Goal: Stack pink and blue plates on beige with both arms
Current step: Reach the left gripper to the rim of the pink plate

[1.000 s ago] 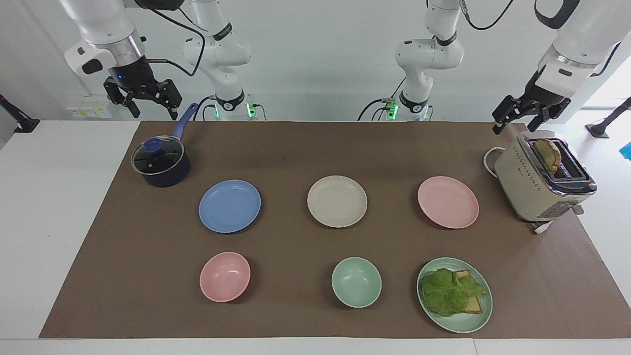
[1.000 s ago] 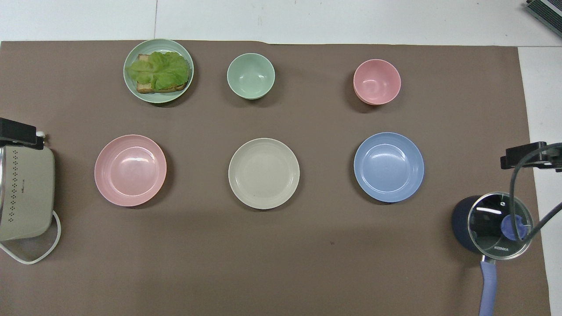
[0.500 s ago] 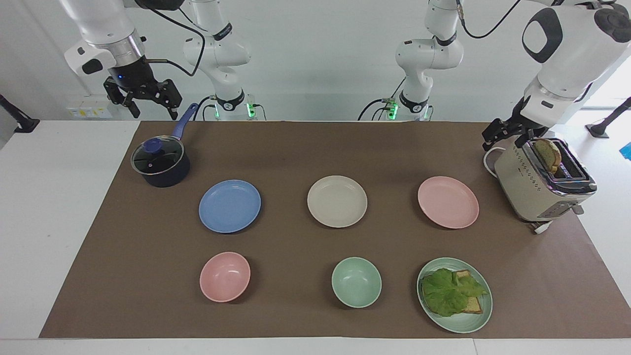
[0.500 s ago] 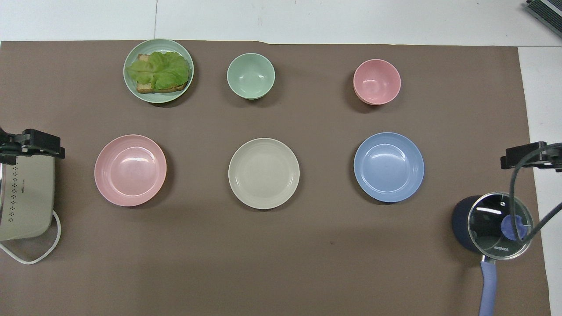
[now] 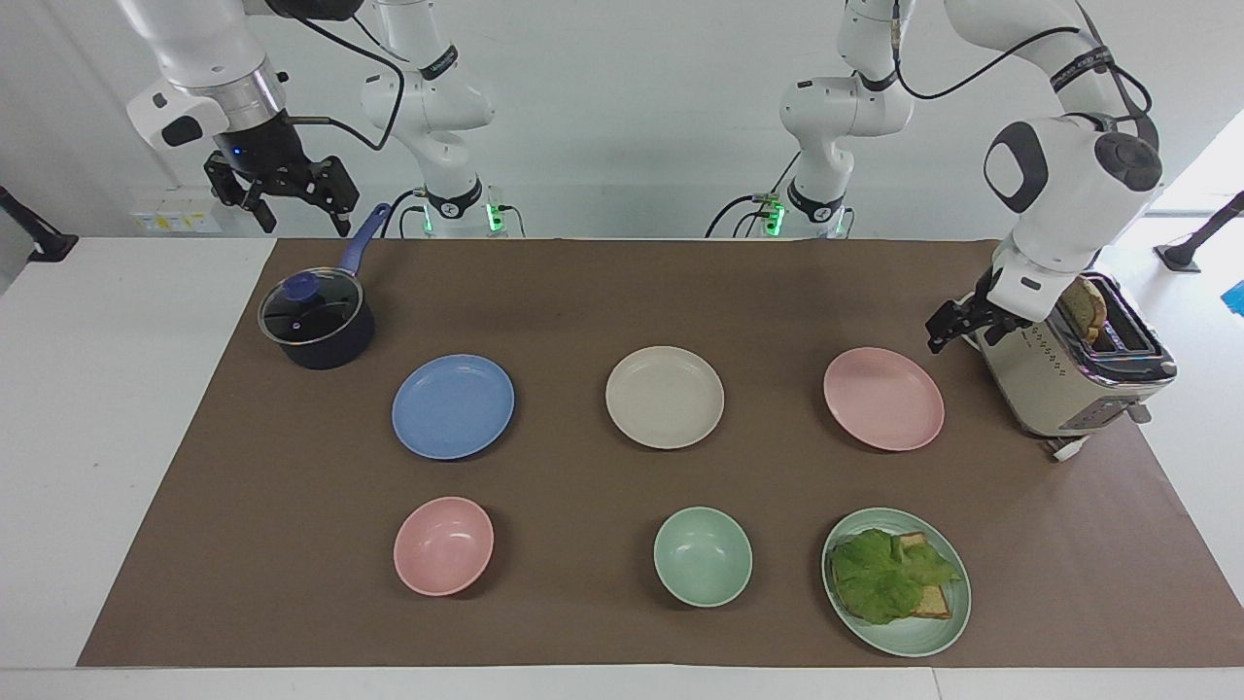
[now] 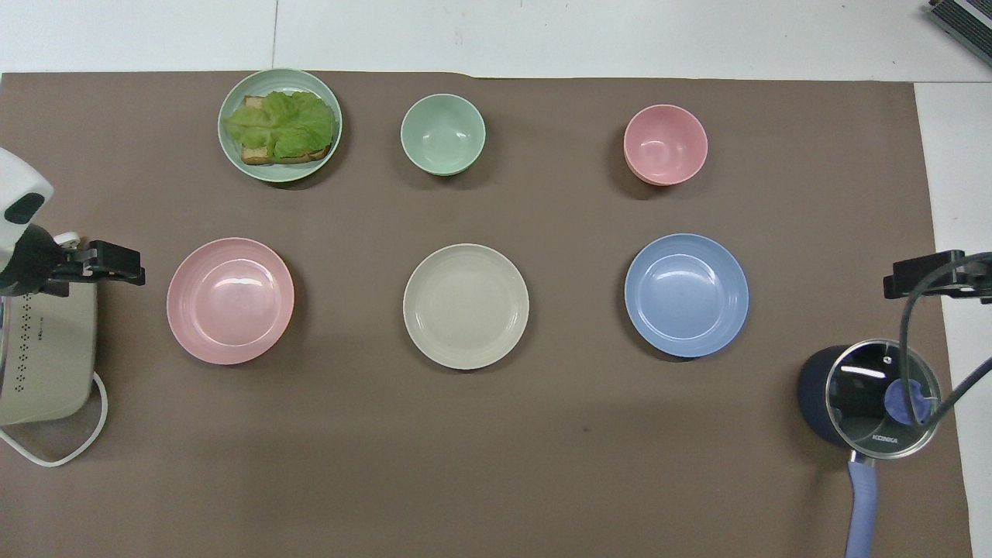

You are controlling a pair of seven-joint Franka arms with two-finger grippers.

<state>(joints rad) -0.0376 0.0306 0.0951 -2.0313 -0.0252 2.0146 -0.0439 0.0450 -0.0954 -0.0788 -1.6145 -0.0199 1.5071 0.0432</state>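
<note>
I need to grip the pink plate by its rim (image 6: 173, 284) with my left gripper next, to stack it on the beige plate (image 6: 466, 306).
Three equal plates lie in a row on the brown mat. The beige plate (image 5: 665, 397) (image 6: 466, 306) is in the middle. The pink plate (image 5: 883, 399) (image 6: 230, 301) lies toward the left arm's end, and the blue plate (image 5: 453, 405) (image 6: 687, 295) toward the right arm's end. My left gripper (image 5: 952, 332) (image 6: 116, 263) hangs low and open beside the toaster, just short of the pink plate's rim and touching nothing. My right gripper (image 5: 301, 222) (image 6: 922, 277) waits open and empty, high above the mat's edge, past the pot on the side away from its handle.
A cream toaster (image 5: 1059, 374) (image 6: 46, 349) holding bread stands at the left arm's end. A dark lidded pot (image 5: 319, 326) (image 6: 868, 395) stands at the right arm's end. Farther from the robots sit a pink bowl (image 5: 443, 544), a green bowl (image 5: 703, 556) and a green plate (image 5: 948, 622) with lettuce and bread.
My left arm has swung down from above the toaster, bringing its gripper lower and closer to the pink plate. The right arm and all the dishes have stayed still.
</note>
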